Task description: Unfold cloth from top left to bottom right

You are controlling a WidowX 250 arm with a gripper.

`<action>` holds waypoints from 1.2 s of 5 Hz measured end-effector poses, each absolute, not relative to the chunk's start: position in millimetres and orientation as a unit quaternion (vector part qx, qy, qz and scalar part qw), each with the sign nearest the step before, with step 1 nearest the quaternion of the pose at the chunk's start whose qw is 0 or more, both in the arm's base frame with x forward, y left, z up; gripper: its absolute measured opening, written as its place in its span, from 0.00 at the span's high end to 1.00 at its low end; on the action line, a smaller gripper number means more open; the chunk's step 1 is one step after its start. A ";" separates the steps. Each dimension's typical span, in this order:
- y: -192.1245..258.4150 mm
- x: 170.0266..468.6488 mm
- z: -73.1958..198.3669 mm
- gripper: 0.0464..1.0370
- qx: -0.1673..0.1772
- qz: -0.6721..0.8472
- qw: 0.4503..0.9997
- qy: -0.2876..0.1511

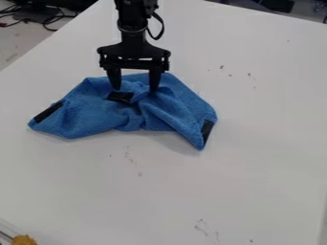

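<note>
My gripper is to grab the folded corner of the blue cloth beside the black patch next, so that it can unfold the cloth over the white table.
The black gripper hangs over the upper middle part of the blue cloth, its two fingers spread apart and pointing down. The cloth lies crumpled and partly folded on the white table, left of centre in the upper half of the view. A black patch shows on the cloth between the fingertips, near the left one. More black patches mark its far left corner and its lower right corner. Whether the fingertips touch the fabric I cannot tell.
At the bottom left corner is a yellow-brown object beside a thin rod. Dark cables lie beyond the table edge at the upper left. Small dark marks dot the table surface.
</note>
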State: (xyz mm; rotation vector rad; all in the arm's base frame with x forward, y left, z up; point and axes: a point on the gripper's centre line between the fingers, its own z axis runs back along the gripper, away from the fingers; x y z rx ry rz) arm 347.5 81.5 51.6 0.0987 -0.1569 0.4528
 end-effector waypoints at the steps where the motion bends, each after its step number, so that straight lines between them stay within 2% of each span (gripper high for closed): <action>1: 84.8 355.4 37.7 0.04 0.041 0.217 0.973 -0.065; 2: 88.6 358.5 32.3 0.04 0.037 0.217 0.973 -0.064; 3: 87.9 358.7 28.5 0.09 0.033 0.220 0.972 -0.068; 4: 88.5 357.7 28.7 0.35 0.035 0.222 0.972 -0.067; 5: 88.2 357.3 28.7 0.68 0.035 0.218 0.973 -0.065; 6: 87.5 357.2 23.2 0.89 0.033 0.217 0.974 -0.056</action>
